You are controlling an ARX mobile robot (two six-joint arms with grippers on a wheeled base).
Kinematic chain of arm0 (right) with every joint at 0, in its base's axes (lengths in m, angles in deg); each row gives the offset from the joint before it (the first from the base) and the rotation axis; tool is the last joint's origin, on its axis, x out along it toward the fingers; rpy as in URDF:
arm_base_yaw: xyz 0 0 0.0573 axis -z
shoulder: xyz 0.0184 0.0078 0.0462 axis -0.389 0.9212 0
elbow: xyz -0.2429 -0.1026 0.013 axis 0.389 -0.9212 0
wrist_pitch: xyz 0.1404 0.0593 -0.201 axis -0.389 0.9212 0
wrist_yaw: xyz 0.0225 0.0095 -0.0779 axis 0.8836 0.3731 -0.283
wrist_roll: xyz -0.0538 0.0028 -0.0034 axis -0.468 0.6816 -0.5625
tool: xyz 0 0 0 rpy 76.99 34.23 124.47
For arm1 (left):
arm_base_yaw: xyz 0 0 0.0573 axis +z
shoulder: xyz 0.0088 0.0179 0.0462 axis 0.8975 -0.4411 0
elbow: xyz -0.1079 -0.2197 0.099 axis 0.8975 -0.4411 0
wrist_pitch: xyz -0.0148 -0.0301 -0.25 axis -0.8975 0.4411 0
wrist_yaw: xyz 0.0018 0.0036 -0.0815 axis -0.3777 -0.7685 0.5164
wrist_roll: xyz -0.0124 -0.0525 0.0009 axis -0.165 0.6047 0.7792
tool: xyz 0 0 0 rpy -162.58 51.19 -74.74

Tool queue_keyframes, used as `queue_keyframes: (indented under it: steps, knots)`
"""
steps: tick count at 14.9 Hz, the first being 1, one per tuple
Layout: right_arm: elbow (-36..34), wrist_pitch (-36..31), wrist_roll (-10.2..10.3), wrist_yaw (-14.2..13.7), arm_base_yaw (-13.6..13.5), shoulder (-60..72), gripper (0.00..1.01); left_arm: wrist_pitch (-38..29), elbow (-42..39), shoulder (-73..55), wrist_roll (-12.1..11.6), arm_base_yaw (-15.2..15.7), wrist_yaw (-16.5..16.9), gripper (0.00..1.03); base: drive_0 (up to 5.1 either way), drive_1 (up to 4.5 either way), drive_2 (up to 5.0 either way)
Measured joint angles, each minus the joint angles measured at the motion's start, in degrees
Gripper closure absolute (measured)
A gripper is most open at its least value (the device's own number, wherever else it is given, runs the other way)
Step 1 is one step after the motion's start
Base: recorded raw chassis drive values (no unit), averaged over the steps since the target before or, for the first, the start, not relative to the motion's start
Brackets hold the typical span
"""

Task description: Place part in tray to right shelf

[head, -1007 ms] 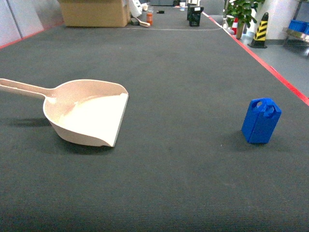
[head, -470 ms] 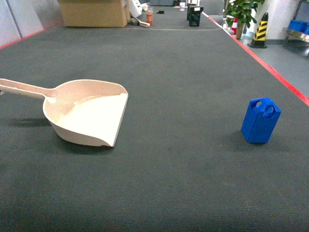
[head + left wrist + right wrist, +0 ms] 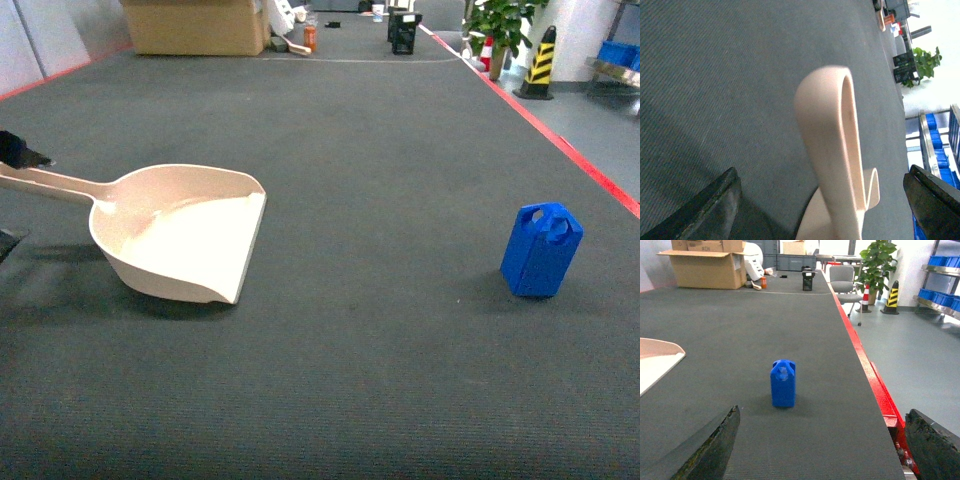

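I should grab the tray by its narrow long handle (image 3: 55,185) with my left gripper next, because the tray's scoop (image 3: 185,232) is far wider than the open fingers.
The cream tray (image 3: 185,235) lies on the dark mat at the left, its long handle (image 3: 45,182) pointing to the left edge. My left gripper (image 3: 825,212) is open, and the handle's rounded end (image 3: 832,140) stands between its fingers without touching either. Two dark fingertips show at the head view's left edge. The blue part (image 3: 541,251) stands upright on the mat at the right. My right gripper (image 3: 822,452) is open and empty, a short way in front of the part (image 3: 783,383). A steel rack with blue crates (image 3: 618,60) stands far right; I cannot tell whether it is the right shelf.
A red edge strip (image 3: 590,165) borders the mat on the right, with grey floor beyond it. A cardboard box (image 3: 195,25), a black crate (image 3: 404,32), a potted plant (image 3: 503,25) and a striped bollard (image 3: 541,62) stand at the far end.
My left gripper's tip has come into the head view at the left edge, by the end of the tray's handle, and a shadow now lies there. Tray and part have not moved.
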Motion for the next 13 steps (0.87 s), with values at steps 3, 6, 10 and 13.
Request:
queue_keyframes:
  steps: [3,6,10,13]
  knots:
    - [0.0,0.0,0.0,0.0,0.0,0.0,0.03,4.5,9.5,-5.1,0.3,-0.8,-0.5,0.05,0.0,0.00,0.0]
    - [0.0,0.0,0.0,0.0,0.0,0.0,0.03,5.8,14.5,-9.2,0.2,-1.6,-0.7,0.22,0.0,0.00,0.0]
    - [0.0,0.0,0.0,0.0,0.0,0.0,0.03,2.4,16.0,-10.7,3.2,-2.2,0.5,0.73,0.0,0.00,0.0]
    - [0.0,0.0,0.0,0.0,0.0,0.0,0.03,-2.2,14.0,-9.8,8.1,-2.6,1.4,0.87,0.0,0.00,0.0]
